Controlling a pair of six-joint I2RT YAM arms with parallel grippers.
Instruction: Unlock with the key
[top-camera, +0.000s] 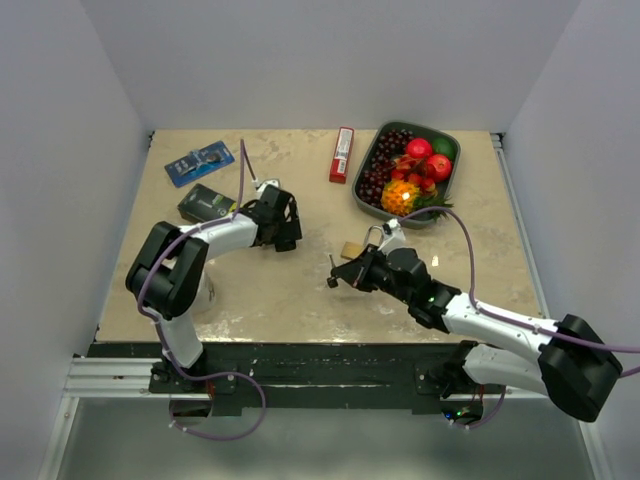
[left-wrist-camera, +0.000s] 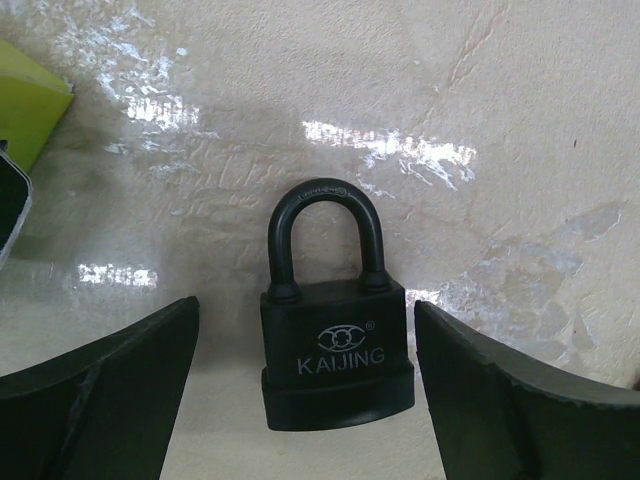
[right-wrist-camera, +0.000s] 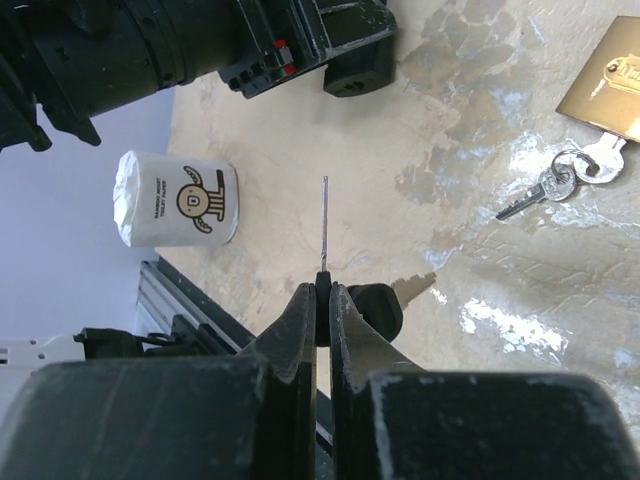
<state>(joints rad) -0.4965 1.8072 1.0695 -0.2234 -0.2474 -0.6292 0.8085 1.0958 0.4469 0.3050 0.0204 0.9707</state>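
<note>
The fingers of my left gripper reach down along both sides of the lock body (left-wrist-camera: 338, 365), near the tabletop. My left gripper should close on the black padlock now.
A black padlock (left-wrist-camera: 335, 350) marked KAIJING lies flat on the table, its shackle closed and pointing away in the left wrist view. My left gripper (left-wrist-camera: 305, 305) is open, with one finger on each side of the lock body and a gap on both sides. In the top view the left gripper (top-camera: 281, 226) covers the lock. My right gripper (right-wrist-camera: 323, 290) is shut on the black head of a key (right-wrist-camera: 325, 225), whose thin blade points away, edge-on. A second black-headed key (right-wrist-camera: 400, 295) hangs beside the fingers. In the top view the right gripper (top-camera: 345, 272) hovers mid-table.
A brass padlock (right-wrist-camera: 610, 80) with a ring of silver keys (right-wrist-camera: 560, 185) lies near the right gripper. A fruit tray (top-camera: 452, 180), a red pack (top-camera: 342, 155), a blue package (top-camera: 198, 163) and a dark box (top-camera: 207, 203) sit further back. A toilet roll (right-wrist-camera: 175, 198) stands by the near edge.
</note>
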